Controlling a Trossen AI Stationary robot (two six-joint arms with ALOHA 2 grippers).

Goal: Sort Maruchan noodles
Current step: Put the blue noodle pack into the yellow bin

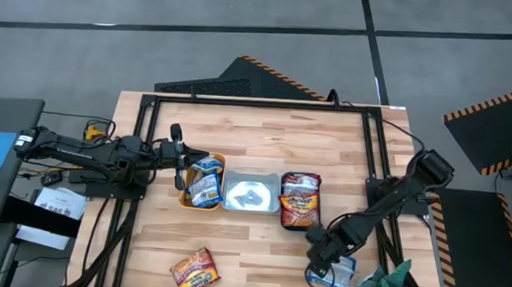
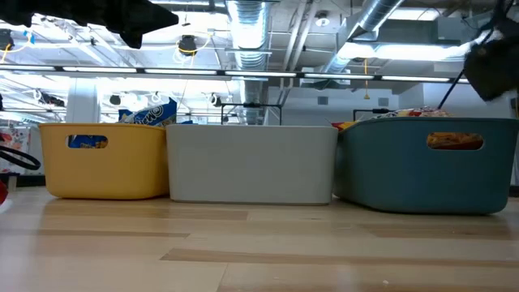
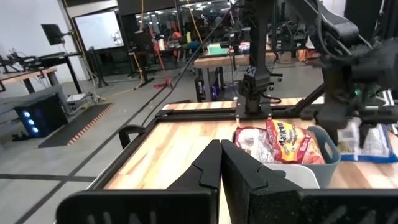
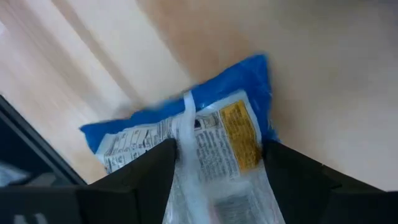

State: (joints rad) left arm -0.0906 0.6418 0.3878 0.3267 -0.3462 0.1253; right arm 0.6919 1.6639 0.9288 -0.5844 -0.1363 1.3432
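Note:
The blue packet should go into the orange tray, so next my right gripper should grab it by its printed back across the seam point(image 4: 208, 149) to sort it there.
A blue noodle packet point(image 4: 186, 143) lies flat on the table near its front right corner, printed back up. My right gripper point(image 4: 217, 177) points down over it, with its fingers still open. Blue packets point(image 1: 204, 183) sit in the orange tray point(image 1: 185, 198). Red packets point(image 1: 300, 202) fill the teal tray point(image 1: 280, 218). The grey tray point(image 1: 227, 204) stands between them. One red packet point(image 1: 195, 271) lies on the table at the front left. My left gripper point(image 3: 221, 163) is shut on nothing, level, just left of the orange tray. My right gripper's fingers point(image 4: 152, 177) are spread over the blue packet from above, not yet closed on it. I cannot tell whether they touch it. The packet lies flat on the table.
A green cloth point(image 1: 385, 285) is bunched at the front right corner beside the blue packet. A black frame point(image 1: 258, 102) runs along the table's edges. The three trays stand in a row across the middle, with bare wood in front of them and behind.

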